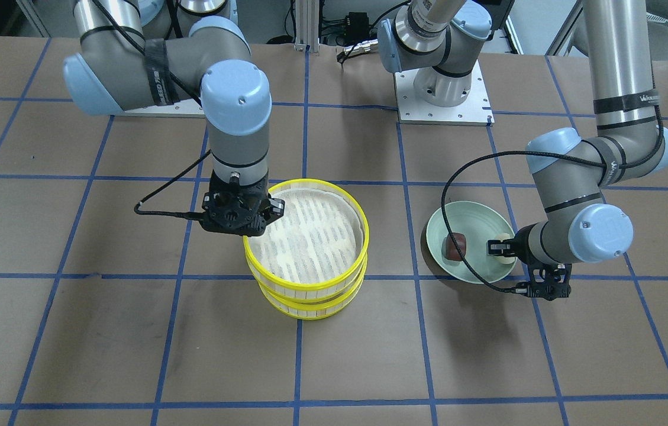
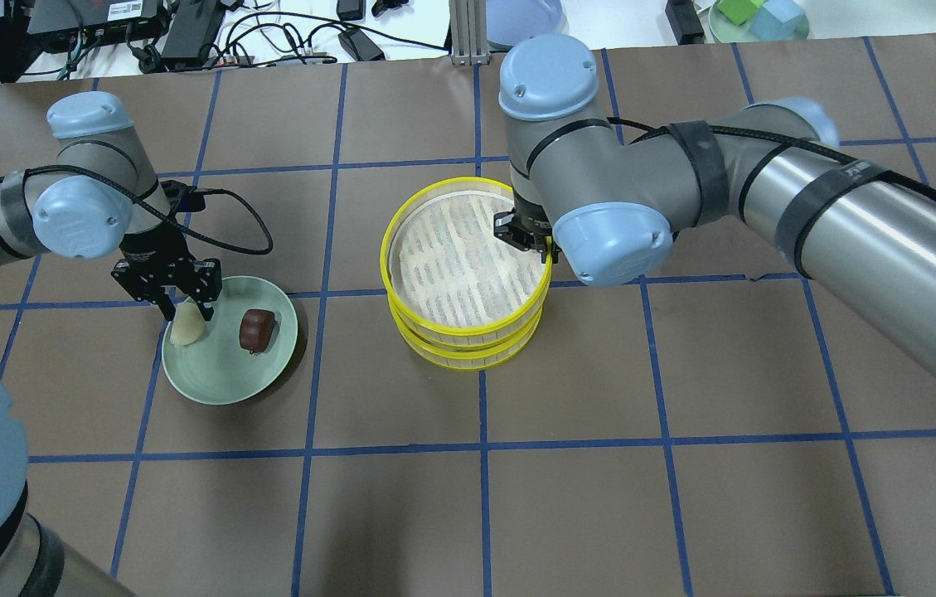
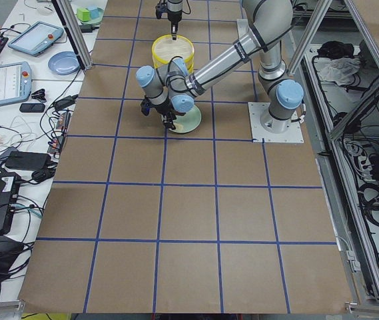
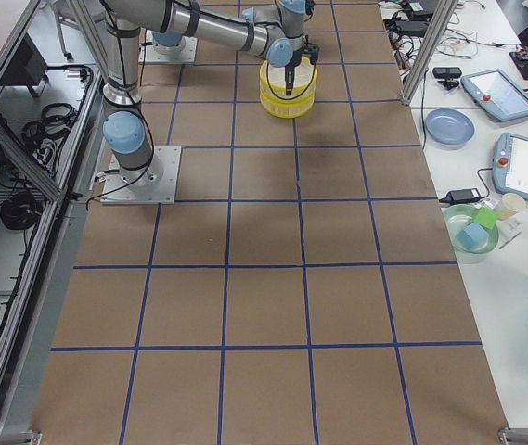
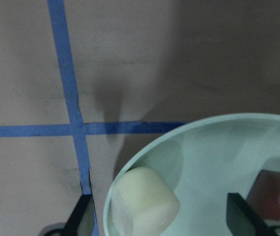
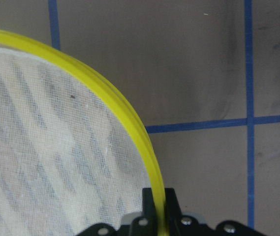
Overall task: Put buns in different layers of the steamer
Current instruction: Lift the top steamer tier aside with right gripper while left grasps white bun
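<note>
My left gripper is going to grab the cream-white bun by its body (image 5: 143,201) next. It can then place the bun in a steamer layer.
Two steamer layers are stacked mid-table; the top one (image 2: 451,257) has an empty white mesh lining, and the lower one (image 2: 468,358) shows only its yellow rim and slatted side. My right gripper (image 2: 530,240) is shut on the top layer's yellow rim, as the right wrist view (image 6: 158,204) shows. The cream-white bun (image 2: 186,332) and the reddish-brown bun (image 2: 256,329) lie on a pale green plate (image 2: 223,377). My left gripper (image 2: 187,315) is open, with its fingers on either side of the cream bun (image 5: 147,199), one finger outside the plate rim.
The right arm's elbow (image 2: 608,240) hangs over the table just right of the steamer stack. An arm base plate (image 1: 443,109) is bolted on the robot's side. Cables, a blue dish and a plate of blocks (image 2: 758,16) lie beyond the far table edge.
</note>
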Motion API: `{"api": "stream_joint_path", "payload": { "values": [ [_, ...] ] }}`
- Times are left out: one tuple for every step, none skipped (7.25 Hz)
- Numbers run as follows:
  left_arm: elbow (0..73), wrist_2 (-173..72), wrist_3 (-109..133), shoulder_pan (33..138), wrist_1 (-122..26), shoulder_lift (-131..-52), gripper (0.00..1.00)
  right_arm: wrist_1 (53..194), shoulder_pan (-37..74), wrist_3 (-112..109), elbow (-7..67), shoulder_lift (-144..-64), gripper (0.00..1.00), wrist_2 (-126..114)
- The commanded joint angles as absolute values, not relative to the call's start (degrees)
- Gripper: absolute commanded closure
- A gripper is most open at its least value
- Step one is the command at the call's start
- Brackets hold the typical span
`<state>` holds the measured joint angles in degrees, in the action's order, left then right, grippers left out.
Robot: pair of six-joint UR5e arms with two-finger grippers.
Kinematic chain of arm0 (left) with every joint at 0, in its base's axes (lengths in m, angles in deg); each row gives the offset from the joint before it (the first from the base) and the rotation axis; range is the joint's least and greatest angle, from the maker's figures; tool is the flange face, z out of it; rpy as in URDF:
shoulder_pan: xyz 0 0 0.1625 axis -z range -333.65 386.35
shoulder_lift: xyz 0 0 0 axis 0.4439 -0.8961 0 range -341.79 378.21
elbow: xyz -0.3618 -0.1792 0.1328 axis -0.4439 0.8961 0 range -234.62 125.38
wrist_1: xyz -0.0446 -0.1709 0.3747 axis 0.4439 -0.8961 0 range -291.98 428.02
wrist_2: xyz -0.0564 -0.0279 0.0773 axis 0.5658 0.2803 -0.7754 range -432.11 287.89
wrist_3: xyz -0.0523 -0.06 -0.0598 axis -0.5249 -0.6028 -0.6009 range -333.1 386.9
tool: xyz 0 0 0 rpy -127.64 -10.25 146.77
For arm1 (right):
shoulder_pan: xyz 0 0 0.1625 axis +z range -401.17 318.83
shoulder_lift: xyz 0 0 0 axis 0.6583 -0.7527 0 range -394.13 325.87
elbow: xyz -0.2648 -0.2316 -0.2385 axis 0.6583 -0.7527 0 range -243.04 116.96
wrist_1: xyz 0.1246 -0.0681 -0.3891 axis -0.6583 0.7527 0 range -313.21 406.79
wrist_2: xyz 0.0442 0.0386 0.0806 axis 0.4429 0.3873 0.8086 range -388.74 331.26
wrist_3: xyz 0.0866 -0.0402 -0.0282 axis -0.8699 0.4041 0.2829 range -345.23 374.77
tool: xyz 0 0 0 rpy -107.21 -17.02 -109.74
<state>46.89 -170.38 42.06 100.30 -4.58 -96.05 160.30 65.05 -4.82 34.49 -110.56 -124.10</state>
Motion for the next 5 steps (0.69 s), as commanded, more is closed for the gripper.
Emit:
{"api": "stream_joint_path", "payload": {
  "values": [
    [45.58,-170.46,41.94,100.36,-6.76,-94.66,1.00,152.03,58.80,3.81,33.29,-118.30,1.00,-123.92],
    [43.05,-170.03,41.76,100.36,-9.30,-93.51,1.00,148.86,55.02,9.00,33.12,-121.98,1.00,-124.10],
    [40.15,-169.50,39.76,100.79,-12.20,-92.02,1.00,144.92,50.11,14.28,33.03,-125.07,1.00,-124.10],
    [36.82,-166.19,34.34,101.76,-16.49,-90.27,1.00,143.05,44.58,21.29,33.03,-126.58,1.00,-124.01],
    [36.18,-160.59,28.72,103.33,-17.84,-89.12,1.00,142.42,41.65,25.97,33.03,-128.16,1.00,-124.01]
  ]
}}
